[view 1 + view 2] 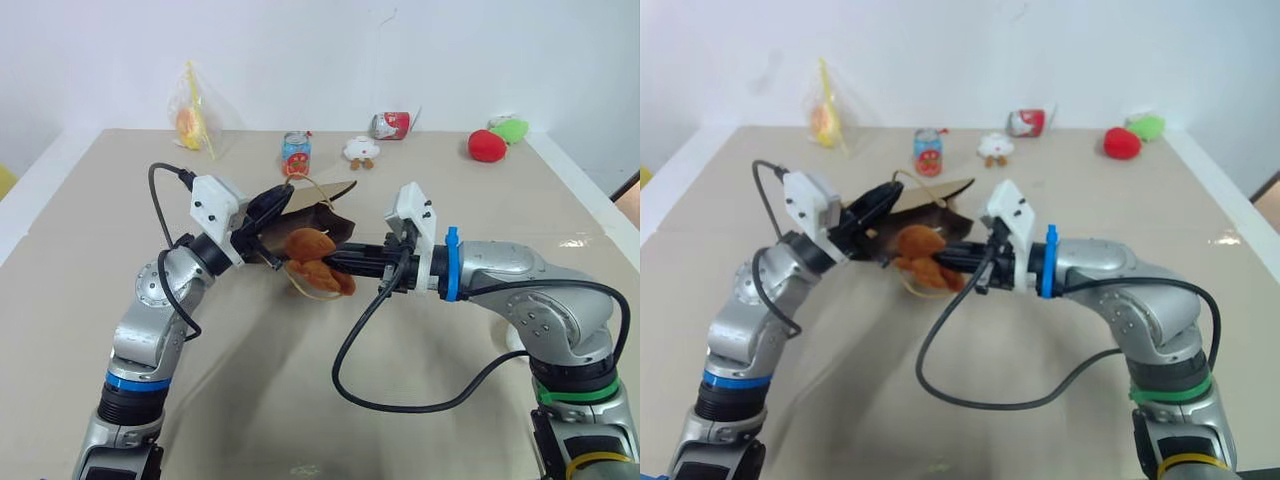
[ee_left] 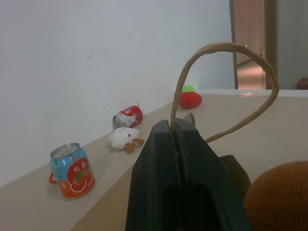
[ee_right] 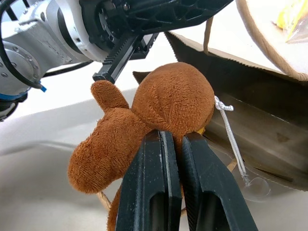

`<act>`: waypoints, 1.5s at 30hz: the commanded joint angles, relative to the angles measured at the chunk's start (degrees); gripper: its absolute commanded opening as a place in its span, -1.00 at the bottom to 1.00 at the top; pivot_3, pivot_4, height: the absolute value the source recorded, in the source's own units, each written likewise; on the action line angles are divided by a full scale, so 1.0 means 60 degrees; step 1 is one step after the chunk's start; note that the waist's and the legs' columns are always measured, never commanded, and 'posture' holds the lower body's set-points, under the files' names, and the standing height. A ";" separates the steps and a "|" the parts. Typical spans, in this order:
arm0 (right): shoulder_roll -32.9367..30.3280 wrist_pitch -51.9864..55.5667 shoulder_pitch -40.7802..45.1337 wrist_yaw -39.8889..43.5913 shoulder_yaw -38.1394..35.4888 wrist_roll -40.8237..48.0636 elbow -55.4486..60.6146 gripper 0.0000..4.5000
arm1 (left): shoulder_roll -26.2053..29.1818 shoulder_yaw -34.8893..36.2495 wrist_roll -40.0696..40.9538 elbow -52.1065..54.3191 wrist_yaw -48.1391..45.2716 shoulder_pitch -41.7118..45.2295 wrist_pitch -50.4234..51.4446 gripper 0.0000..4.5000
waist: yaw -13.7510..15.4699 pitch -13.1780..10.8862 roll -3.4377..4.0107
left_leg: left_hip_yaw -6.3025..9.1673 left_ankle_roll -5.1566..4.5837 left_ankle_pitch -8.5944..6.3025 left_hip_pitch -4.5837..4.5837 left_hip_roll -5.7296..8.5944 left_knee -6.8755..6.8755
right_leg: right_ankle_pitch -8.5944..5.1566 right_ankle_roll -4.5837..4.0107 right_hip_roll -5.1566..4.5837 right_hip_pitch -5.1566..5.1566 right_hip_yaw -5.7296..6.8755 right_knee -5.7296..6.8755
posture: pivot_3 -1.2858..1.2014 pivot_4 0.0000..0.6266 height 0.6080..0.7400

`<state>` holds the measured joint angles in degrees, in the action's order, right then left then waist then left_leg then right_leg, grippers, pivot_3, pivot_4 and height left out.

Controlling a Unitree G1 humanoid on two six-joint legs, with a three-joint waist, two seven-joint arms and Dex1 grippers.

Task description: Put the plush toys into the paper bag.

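Note:
The brown plush hangs in front of the bag's dark opening, so my right gripper needs to move the plush in before it lets go.
The paper bag hangs tilted above the table, its dark mouth facing my right arm. My left gripper is shut on its rim where a cord handle loops up, as the left wrist view shows. The brown bear-like plush toy hangs right at the bag's mouth, and my right gripper is shut on it. In the right wrist view the fingers pinch the toy's body, with the bag's opening just behind it. A second handle loop droops below the toy.
Along the back of the table stand a soda can, a small white plush with brown feet, a tipped red can, a red plush, a green plush and a clear plastic bag with yellow contents.

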<state>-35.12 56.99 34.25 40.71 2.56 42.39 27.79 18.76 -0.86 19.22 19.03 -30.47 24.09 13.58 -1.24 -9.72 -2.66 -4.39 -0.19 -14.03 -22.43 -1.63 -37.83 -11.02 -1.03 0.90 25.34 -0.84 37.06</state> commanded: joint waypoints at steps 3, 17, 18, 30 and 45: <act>0.0824 -0.0885 0.0980 -0.0281 0.1140 -0.1159 -0.1006 -0.97 | 0.0031 -0.0008 0.0146 0.0494 -0.0150 0.0056 -0.0096 -1.00 | -0.0024 0.0000 0.0000 | 0.0004 -0.0001 0.0000 0.0005 -0.0009 0.0000 | 0.0000 -0.0001 0.0012 0.0000 0.0001 0.0003 | 0.03 -0.52 1.00; 0.1917 -0.1614 0.1814 -0.0442 0.2258 -0.2905 -0.2884 -0.97 | -0.0212 -0.0214 0.0178 0.0707 -0.0119 0.0070 -0.0062 -1.00 | -0.0014 0.0000 0.0001 | -0.0003 -0.0006 -0.0001 -0.0003 -0.0005 0.0000 | 0.0003 -0.0005 0.0003 0.0008 0.0000 0.0006 | 0.03 -0.52 1.00; 0.2013 -0.1639 0.1885 -0.0471 0.2289 -0.3021 -0.3023 -0.97 | -0.0232 -0.0229 0.0182 0.0716 -0.0135 0.0069 -0.0069 -1.00 | -0.0015 0.0000 0.0000 | -0.0004 -0.0006 -0.0001 -0.0004 -0.0005 0.0000 | 0.0003 -0.0005 0.0003 0.0009 0.0000 0.0006 | 0.03 -0.52 1.00; 0.3346 -0.2188 0.2664 -0.1155 0.2258 -0.4034 -0.4133 -0.97 | -0.0411 -0.0299 0.0048 0.0653 0.0030 0.0088 -0.0103 -1.00 | -0.0027 0.0000 0.0001 | -0.0009 -0.0006 -0.0001 -0.0007 -0.0005 0.0002 | 0.0003 -0.0006 0.0001 0.0014 -0.0005 0.0005 | 0.03 -0.52 1.00; 0.3876 -0.3165 0.2395 -0.1615 0.2184 -0.4988 -0.4197 0.06 | -0.0558 -0.0366 -0.0137 0.0393 0.0228 0.0255 -0.0131 -1.00 | -0.0018 0.0000 0.0001 | -0.0003 -0.0006 -0.0001 -0.0014 -0.0003 0.0005 | 0.0002 -0.0007 -0.0003 0.0016 0.0001 0.0002 | 0.03 -0.52 1.00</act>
<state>-11.29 37.67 47.99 29.96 17.05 12.10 -0.70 15.73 -2.51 18.41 20.40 -28.74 23.86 13.91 -1.35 -9.72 -2.65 -4.41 -0.23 -14.03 -22.52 -1.65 -37.80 -11.01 -1.07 0.88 25.44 -0.83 37.07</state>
